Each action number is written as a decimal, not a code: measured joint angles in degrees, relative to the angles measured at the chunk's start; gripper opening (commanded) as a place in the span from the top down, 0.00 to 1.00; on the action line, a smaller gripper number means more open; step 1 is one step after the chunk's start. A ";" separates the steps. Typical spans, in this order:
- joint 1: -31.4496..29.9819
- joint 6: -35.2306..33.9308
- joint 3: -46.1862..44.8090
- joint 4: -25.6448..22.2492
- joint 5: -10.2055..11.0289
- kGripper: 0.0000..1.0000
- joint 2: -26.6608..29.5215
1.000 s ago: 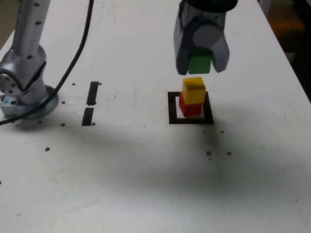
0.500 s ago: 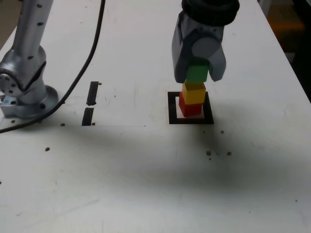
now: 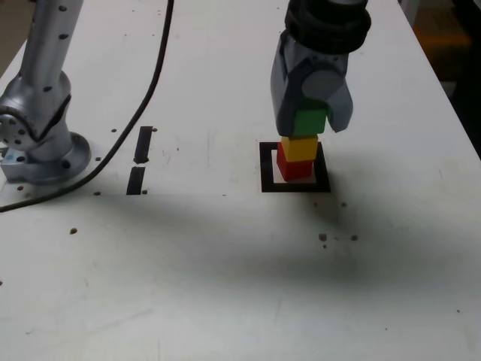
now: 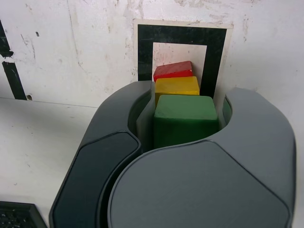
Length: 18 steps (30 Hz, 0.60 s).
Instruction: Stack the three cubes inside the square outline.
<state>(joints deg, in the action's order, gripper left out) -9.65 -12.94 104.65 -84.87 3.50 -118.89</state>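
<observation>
The green cube's base sits on the yellow cube's top [image 3: 301,138] in the exterior view. The green cube would stand, so it is time to let go.
A red cube [image 3: 291,167] stands inside the black square outline [image 3: 266,168] with a yellow cube [image 3: 301,148] on top of it. My gripper [image 3: 310,120] is closed on the green cube [image 3: 310,121], which sits directly on the yellow one. In the wrist view the green cube [image 4: 184,118] is held between the grey fingers [image 4: 256,128], with the yellow cube [image 4: 176,86], the red cube [image 4: 173,71] and the square outline [image 4: 144,52] showing beyond it.
Two short black strips [image 3: 140,158] lie to the exterior view's left of the outline. The arm's silver base [image 3: 37,128] stands at the far left with a black cable [image 3: 143,98] trailing across the white table [image 3: 225,271].
The gripper has come down with the green cube, from a gap above the yellow cube to resting on it.
</observation>
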 measured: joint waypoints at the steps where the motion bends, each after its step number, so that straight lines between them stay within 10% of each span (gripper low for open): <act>1: 0.00 0.00 -0.06 -0.18 0.00 0.56 0.02; 10: 0.00 0.00 -0.92 0.00 -0.58 0.04 0.02; 18: 0.00 -0.55 -0.45 -1.78 0.45 0.00 1.14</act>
<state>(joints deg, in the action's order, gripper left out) -9.65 -13.49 104.20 -86.65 3.96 -117.74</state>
